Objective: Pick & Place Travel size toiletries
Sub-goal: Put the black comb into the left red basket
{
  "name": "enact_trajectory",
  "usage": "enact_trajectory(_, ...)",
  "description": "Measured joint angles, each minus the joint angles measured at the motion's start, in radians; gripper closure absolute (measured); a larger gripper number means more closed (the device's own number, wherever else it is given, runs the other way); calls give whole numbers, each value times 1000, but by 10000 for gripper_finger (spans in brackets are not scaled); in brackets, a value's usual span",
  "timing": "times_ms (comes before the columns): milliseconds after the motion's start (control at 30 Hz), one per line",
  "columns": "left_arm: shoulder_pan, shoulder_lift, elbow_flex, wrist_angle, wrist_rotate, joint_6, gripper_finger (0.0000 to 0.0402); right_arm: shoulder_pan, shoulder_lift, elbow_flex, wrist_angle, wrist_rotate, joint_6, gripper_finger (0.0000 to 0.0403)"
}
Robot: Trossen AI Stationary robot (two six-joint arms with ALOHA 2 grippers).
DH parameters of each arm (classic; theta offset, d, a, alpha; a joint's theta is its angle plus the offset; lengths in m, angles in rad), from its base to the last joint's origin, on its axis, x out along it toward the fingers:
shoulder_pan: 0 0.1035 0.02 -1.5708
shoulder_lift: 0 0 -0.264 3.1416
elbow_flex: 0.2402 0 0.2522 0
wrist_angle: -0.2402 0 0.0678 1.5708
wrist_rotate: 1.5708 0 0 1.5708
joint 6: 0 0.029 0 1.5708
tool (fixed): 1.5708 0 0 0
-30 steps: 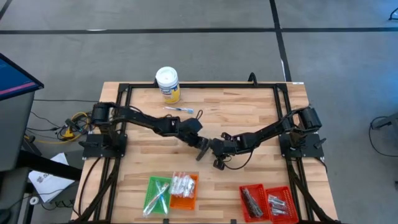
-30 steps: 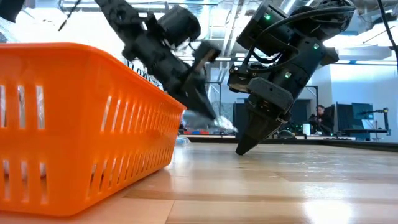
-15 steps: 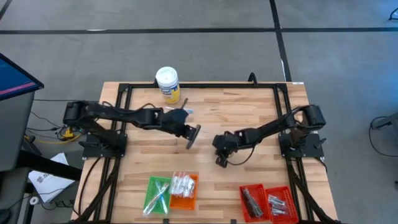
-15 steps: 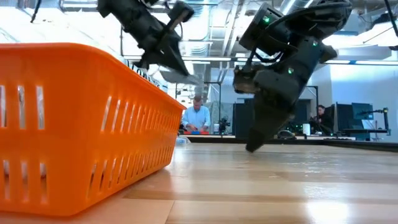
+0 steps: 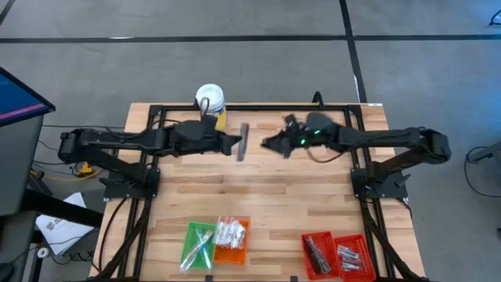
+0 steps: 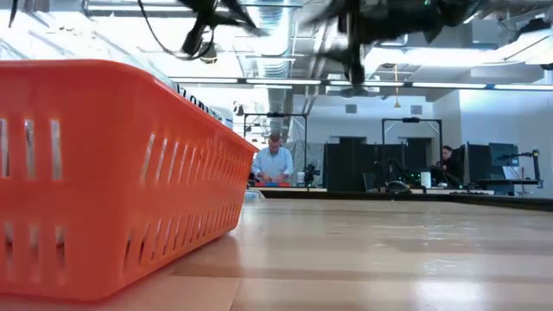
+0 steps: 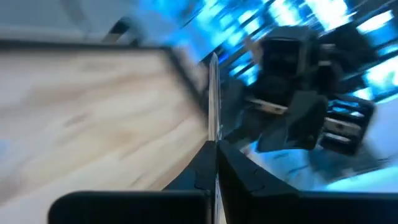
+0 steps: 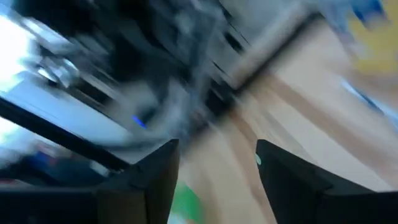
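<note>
The robot's right gripper needs to place the silvery piece in the red tray [image 5: 318,255], so it needs to grab the piece by its free long edge [image 5: 246,142].
My left gripper [image 5: 235,146] hangs over the far middle of the table, shut on a thin silvery piece [image 5: 243,142]. The left wrist view shows this piece edge-on [image 7: 213,93]. My right gripper [image 5: 274,142] faces it from the right, a short gap away. It is raised and open, with nothing between its fingers [image 8: 155,180]. Other travel size toiletries lie in the trays at the near edge: white packets [image 5: 229,232], sticks [image 5: 200,244], dark tubes [image 5: 316,252] and silvery pieces [image 5: 350,255]. My left gripper pinches one end of the silvery piece [image 7: 214,138] between its two fingers. The fingers come nearly level from the table's left. The rest of the piece sticks out past the fingertips, lifted clear of the table.
A white-lidded tub with a yellow label [image 5: 210,102] stands at the far edge, just behind my left arm. The green tray [image 5: 188,235], the orange tray [image 6: 104,173] and the two red trays [image 5: 335,237] sit along the near edge. The wooden middle of the table [image 5: 258,196] lies bare.
Both grippers have risen from low over the table's middle and moved toward the far edge, tipping from pointing down to nearly level. The left one has carried the silvery piece up with it. The right one has swung away to the far side.
</note>
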Motion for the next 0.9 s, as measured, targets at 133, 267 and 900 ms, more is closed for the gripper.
enact_trajectory(133,0,-15,2,218,4,60,401,-24,-59,2,187,-14,74,189)
enact_trajectory(267,0,-13,1,321,13,67,401,-28,-83,15,287,-13,88,189)
enact_trajectory(900,0,-1,0,465,30,94,401,58,38,161,240,-6,28,208)
